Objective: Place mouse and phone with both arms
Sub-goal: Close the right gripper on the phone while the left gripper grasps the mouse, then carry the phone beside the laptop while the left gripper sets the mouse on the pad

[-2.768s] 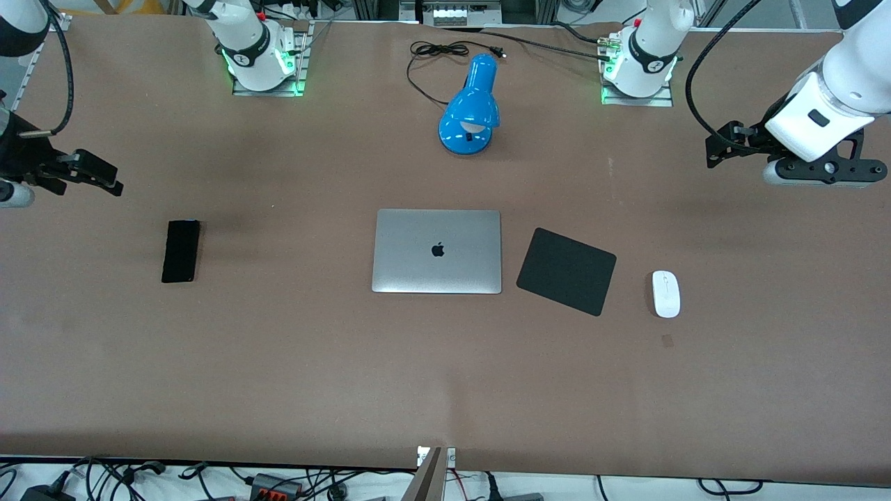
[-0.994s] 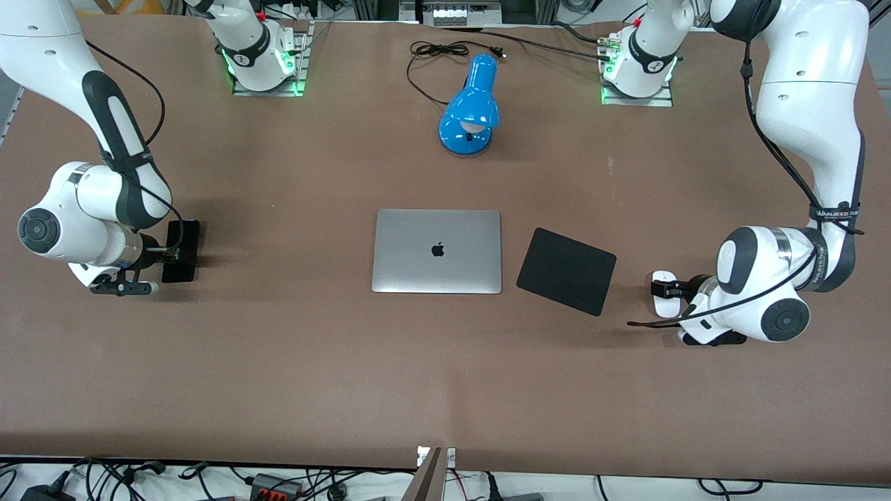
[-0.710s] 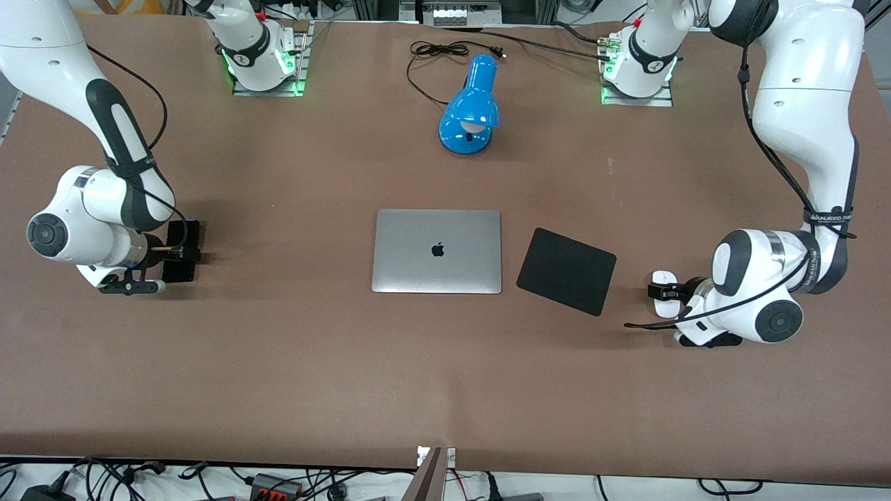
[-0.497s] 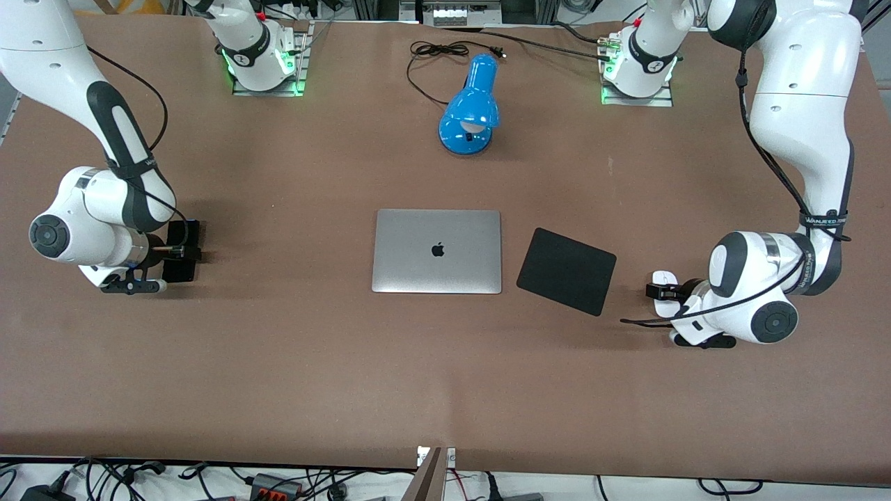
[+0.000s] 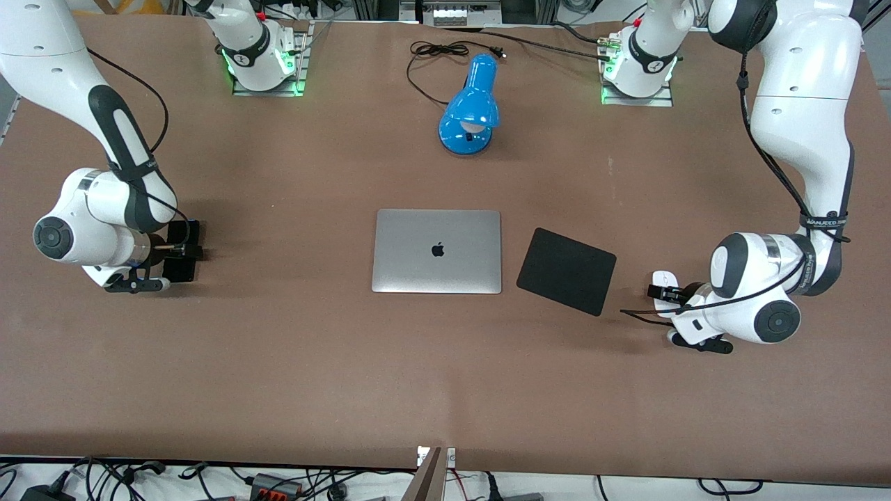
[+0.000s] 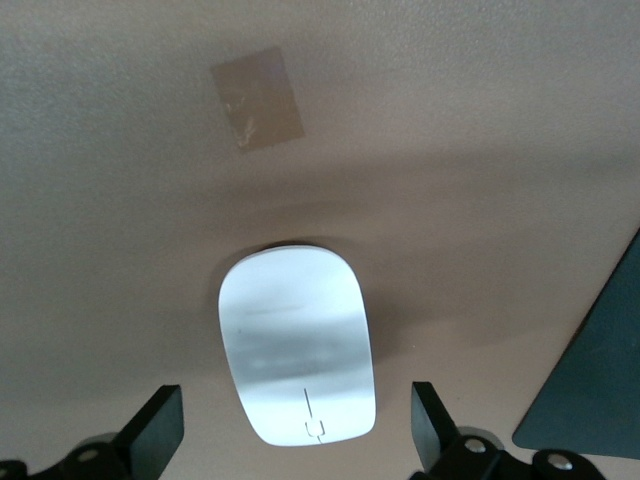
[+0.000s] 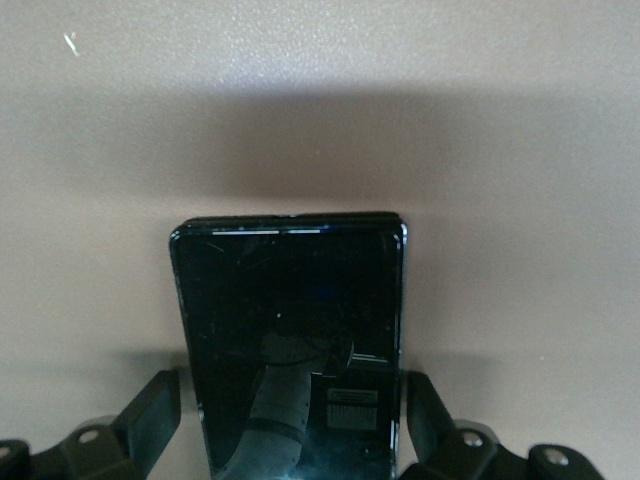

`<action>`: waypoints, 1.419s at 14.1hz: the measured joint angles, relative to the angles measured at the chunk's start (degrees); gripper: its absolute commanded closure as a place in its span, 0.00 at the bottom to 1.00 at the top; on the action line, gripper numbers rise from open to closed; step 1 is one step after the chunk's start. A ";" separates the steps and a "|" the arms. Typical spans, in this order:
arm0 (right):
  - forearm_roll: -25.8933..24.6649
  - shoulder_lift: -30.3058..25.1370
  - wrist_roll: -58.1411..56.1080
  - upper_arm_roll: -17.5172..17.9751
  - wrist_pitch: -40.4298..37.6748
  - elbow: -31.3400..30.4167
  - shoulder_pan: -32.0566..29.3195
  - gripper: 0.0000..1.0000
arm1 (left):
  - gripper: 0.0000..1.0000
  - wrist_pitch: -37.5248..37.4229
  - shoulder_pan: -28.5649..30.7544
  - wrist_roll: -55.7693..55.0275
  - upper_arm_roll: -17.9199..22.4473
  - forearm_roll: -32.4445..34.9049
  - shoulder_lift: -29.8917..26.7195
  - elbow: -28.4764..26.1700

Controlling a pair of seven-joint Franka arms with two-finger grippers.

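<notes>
I need to place the phone with its glossy flat side left free, so next I should grab it by its long edges with my right gripper.
The white mouse point(image 5: 663, 280) lies on the table toward the left arm's end, beside the black mouse pad point(image 5: 566, 270). My left gripper point(image 5: 666, 295) is low over it and open. In the left wrist view the mouse point(image 6: 298, 340) lies between the two fingers point(image 6: 158, 438) with a gap on each side. The black phone point(image 5: 180, 271) lies toward the right arm's end. My right gripper point(image 5: 182, 250) is open and low over it. In the right wrist view the phone point(image 7: 290, 320) lies between the fingers point(image 7: 155, 410), which stand close to its long edges.
A closed silver laptop point(image 5: 436, 250) lies mid-table, with the mouse pad beside it toward the left arm's end. A blue desk lamp point(image 5: 472, 108) and its black cable point(image 5: 424, 59) lie near the arm bases. A patch of tape point(image 6: 257, 85) sits on the table near the mouse.
Both arms have swung in from the table ends and come down, the left over the mouse and the right over the phone. Over the last second they only shifted slightly.
</notes>
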 measured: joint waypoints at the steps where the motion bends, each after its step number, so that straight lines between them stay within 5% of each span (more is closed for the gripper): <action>1: 0.00 0.00 0.00 0.00 0.00 0.00 0.00 0.00 | 0.00 0.02 -0.03 0.02 -0.02 0.00 0.23 0.00; 2: -0.02 0.00 -0.01 0.00 0.00 0.00 0.00 0.24 | 0.00 0.07 -0.07 0.02 -0.03 0.00 0.44 -0.02; 4: -0.29 -0.04 -0.11 0.01 -0.30 0.04 0.01 0.55 | 0.00 0.09 -0.10 0.02 -0.03 0.00 0.78 -0.04; 6: -0.38 -0.45 -0.15 0.12 -2.07 0.47 0.08 0.70 | 0.00 0.09 -0.19 0.02 -0.05 0.00 1.11 -0.06; 9: -0.46 -0.38 -0.40 0.18 -3.39 0.56 0.17 0.76 | 0.03 0.09 -0.26 0.02 -0.06 0.00 1.47 -0.20; 14: -0.43 -1.48 -0.60 2.76 -11.46 4.47 0.79 0.76 | 0.53 0.09 0.00 0.01 -0.03 -0.01 1.82 -0.51; 20: 4.11 -0.74 7.24 5.94 -10.34 8.31 12.35 0.73 | 0.56 -4.37 -0.27 -4.05 -1.57 -1.05 1.62 -0.05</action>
